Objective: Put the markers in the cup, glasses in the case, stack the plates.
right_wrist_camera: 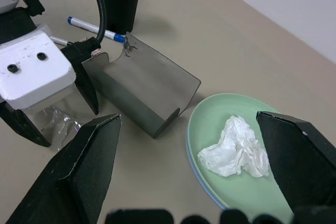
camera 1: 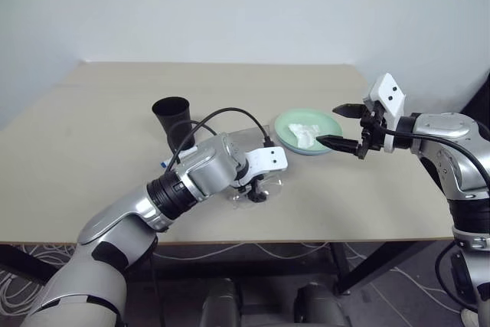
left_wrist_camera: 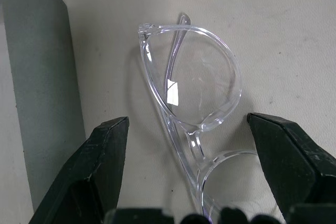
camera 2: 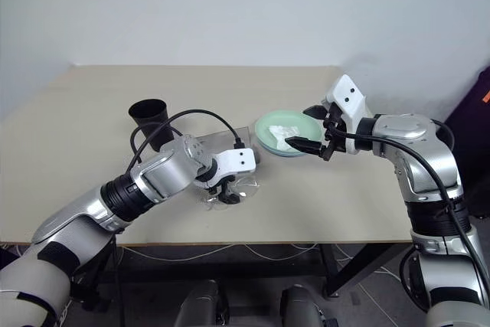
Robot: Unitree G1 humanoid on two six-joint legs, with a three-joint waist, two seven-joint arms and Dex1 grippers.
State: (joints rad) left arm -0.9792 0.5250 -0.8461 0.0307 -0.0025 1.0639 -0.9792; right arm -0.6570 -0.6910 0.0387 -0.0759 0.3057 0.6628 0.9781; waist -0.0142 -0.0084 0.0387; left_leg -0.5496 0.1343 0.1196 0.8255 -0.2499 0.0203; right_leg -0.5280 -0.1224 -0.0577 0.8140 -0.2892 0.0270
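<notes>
The left gripper grabs the clear glasses by their narrow bridge [left_wrist_camera: 196,146] next, since they stretch out long with a round lens at each end [left_wrist_camera: 193,74].
The clear glasses [left_wrist_camera: 194,85] lie flat on the table. My left gripper [camera 1: 255,191] points down over them, open, with a black finger [left_wrist_camera: 107,150] on each side and apart from the frame. Right beside it the grey case [right_wrist_camera: 142,93] lies open. Left of the case are a blue-capped marker [right_wrist_camera: 97,29] and the black cup [camera 1: 172,116], which stands upright. The mint green plate [camera 1: 295,124] sits on the light blue plate, whose rim [right_wrist_camera: 208,196] shows beneath it. My right gripper [camera 1: 329,125] hovers open and empty at the plates' right edge.
A crumpled white tissue [right_wrist_camera: 236,148] lies in the green plate. A black cable [camera 1: 230,112] loops over my left wrist near the cup. The table's front edge [camera 1: 306,237] runs just below the glasses. Bare tabletop stretches to the far left and back.
</notes>
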